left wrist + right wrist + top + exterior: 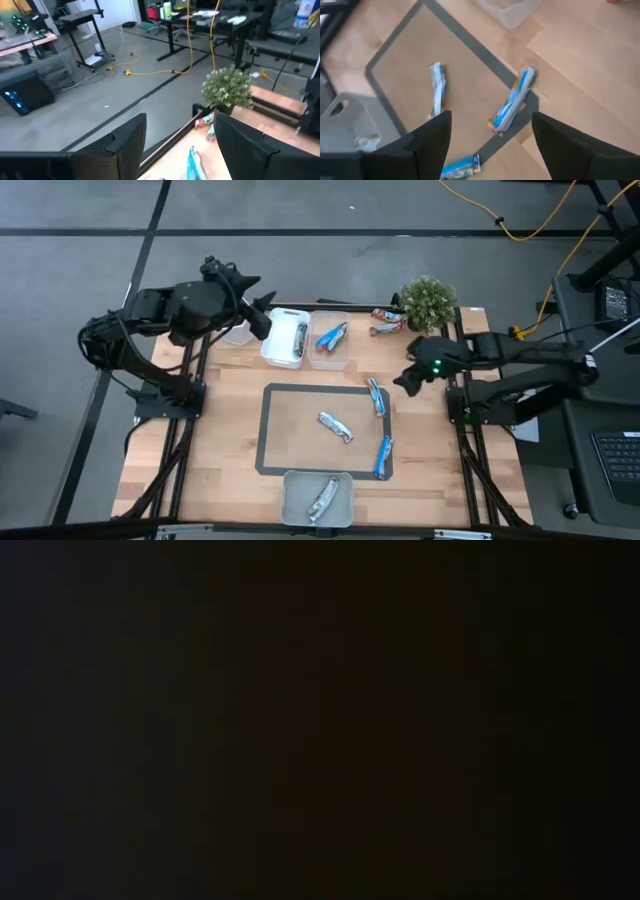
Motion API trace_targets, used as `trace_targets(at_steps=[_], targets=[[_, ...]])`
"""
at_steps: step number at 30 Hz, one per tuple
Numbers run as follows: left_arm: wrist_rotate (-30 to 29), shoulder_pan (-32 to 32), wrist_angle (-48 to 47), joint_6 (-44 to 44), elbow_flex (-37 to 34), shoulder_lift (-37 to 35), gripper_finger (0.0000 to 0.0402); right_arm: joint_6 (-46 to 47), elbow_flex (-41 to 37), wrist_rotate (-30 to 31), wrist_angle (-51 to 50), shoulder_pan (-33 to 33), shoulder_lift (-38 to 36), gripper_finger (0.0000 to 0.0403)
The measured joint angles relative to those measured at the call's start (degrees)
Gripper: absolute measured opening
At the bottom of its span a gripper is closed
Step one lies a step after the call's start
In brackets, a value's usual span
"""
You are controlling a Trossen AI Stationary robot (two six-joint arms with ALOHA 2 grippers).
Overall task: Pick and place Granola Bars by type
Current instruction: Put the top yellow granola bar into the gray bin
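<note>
My right gripper grips the blue bar by its blue wrapper section (506, 109) next, so the blue bar can then be carried to the gray bin.
Inside the grey taped rectangle (267, 430) lie a blue bar (376, 395), a silver-white bar (336, 426) and a second blue bar (384, 456). My right gripper (408, 380) hovers open above the first blue bar (512, 102), touching nothing. The silver-white bar (437, 90) and the other blue bar (459, 167) also show in the right wrist view. My left gripper (265, 320) is open and empty above the far trays. Two brown-red bars (388, 320) lie beside the plant; they also show in the left wrist view (205, 121).
A white tray (272, 345) holds one bar, and a clear tray (345, 360) holds blue bars. A grey tray (290, 500) at the near edge holds a silver-white bar (322, 498). A small potted plant (428, 302) stands at the far right. The low view is dark.
</note>
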Motion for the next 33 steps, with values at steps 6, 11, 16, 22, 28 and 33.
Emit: trace_targets(at_steps=[6,11,16,22,28,33], targets=[[-0.4,-0.6,-5.0,-1.8,0.0,0.6,0.0224,-1.2,2.4,0.1,0.8,0.0,8.5,0.0268],[0.1,-0.6,-7.9,-3.5,0.0,0.9,0.0224,-1.4,2.3,2.5,-3.3,0.0,15.3,0.0268],[0.3,-0.6,-8.2,-3.4,0.0,1.0,0.0224,-1.4,-2.4,1.9,1.9,-0.3,21.2,0.03],[1.9,-0.6,-8.7,-2.0,0.0,1.0,0.0224,1.7,-8.2,-1.1,11.2,-0.5,26.2,0.0352],[2.3,-0.6,-8.7,-1.4,0.0,1.0,0.0224,1.7,-9.8,-1.0,16.1,-0.6,29.6,0.0354],[2.3,-0.6,-8.7,-1.4,0.0,1.0,0.0224,0.0,-9.8,-1.0,18.3,-0.9,32.9,0.034]])
